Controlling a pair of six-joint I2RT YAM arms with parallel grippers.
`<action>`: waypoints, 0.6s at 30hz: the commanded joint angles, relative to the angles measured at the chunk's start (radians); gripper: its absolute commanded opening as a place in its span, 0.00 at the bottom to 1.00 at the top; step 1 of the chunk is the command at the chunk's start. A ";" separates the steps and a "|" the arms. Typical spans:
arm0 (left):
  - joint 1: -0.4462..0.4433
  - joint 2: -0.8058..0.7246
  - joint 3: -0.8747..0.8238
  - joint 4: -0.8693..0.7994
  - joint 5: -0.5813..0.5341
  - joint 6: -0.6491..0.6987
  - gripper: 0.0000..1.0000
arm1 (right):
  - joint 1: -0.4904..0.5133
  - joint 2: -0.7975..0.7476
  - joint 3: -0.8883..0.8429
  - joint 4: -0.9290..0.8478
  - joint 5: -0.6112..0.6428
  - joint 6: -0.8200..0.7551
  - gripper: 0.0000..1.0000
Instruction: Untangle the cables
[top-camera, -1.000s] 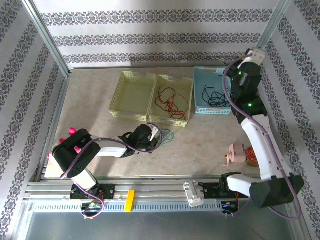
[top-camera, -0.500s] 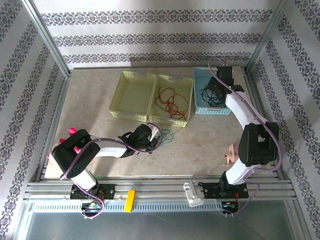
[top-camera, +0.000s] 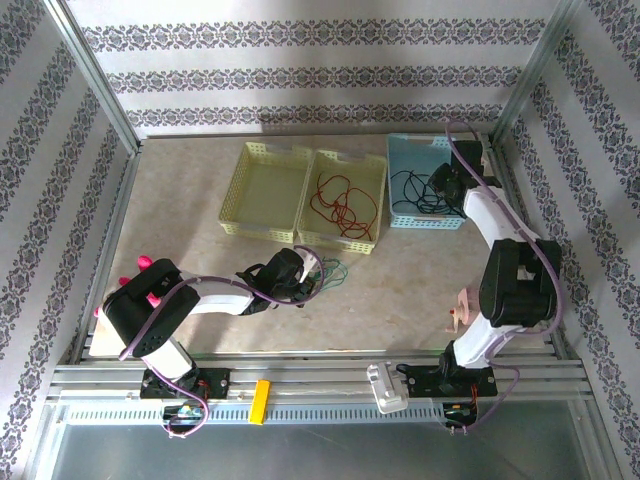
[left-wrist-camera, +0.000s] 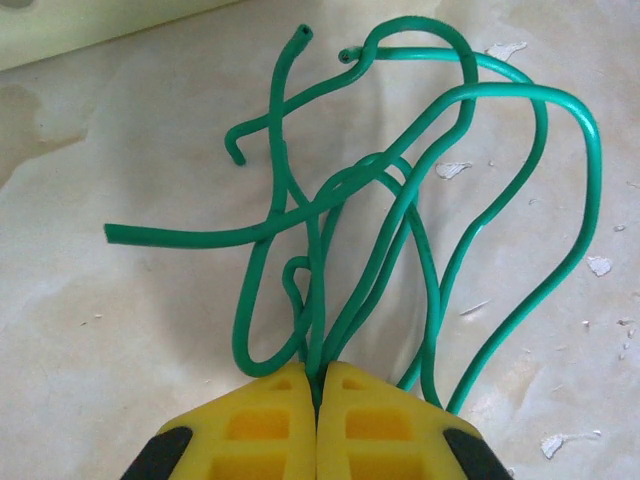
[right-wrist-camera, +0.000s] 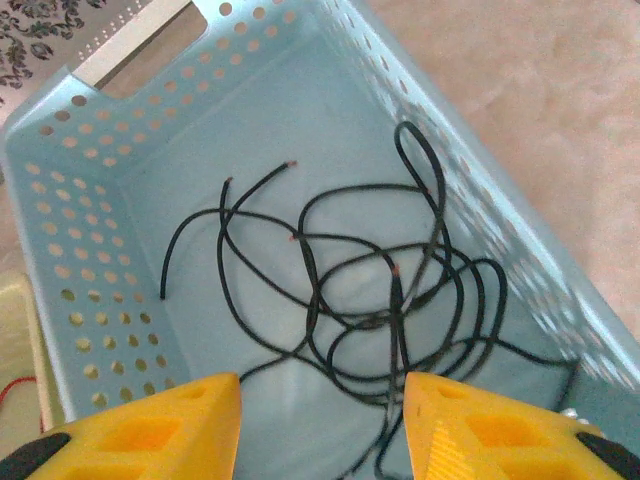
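Observation:
The green cable needs to be untangled, so my right gripper will next grab it near a loose end (top-camera: 342, 264) and leave the bundle to my left gripper.
On the tabletop a green cable (left-wrist-camera: 190, 240) spreads out in loose loops, and my left gripper (left-wrist-camera: 318, 385) is shut on a bundle of its strands. From above, that gripper (top-camera: 302, 280) sits left of centre with the green cable (top-camera: 332, 271) trailing to its right. The red cable (top-camera: 343, 205) lies in the middle yellow basket (top-camera: 318, 165). A black cable (right-wrist-camera: 310, 270) lies coiled loose on the floor of the blue basket (right-wrist-camera: 80, 250). My right gripper (right-wrist-camera: 320, 410) hangs open just above it with nothing between the fingers. The top view shows this gripper (top-camera: 440, 190) over the blue basket (top-camera: 400, 145).
An empty yellow basket (top-camera: 262, 150) stands left of the red cable's basket. A pink object (top-camera: 470, 306) and a small tin sit near the right arm's base. Pink pegs (top-camera: 140, 264) stick up beside the left arm. Metal frame posts and patterned walls enclose the table.
The right arm swung down from a raised pose into the blue basket and its jaws opened, leaving the black cable lying loose. The left arm and the green cable have not moved.

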 joint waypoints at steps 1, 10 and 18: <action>-0.022 -0.016 0.014 -0.061 -0.002 -0.003 0.00 | 0.008 -0.115 -0.056 -0.002 0.018 0.024 0.47; -0.024 -0.017 0.013 -0.057 0.011 0.007 0.00 | 0.254 -0.365 -0.294 -0.051 -0.393 -0.188 0.47; -0.024 -0.008 0.028 -0.058 0.018 0.012 0.00 | 0.602 -0.326 -0.435 -0.074 -0.485 -0.253 0.44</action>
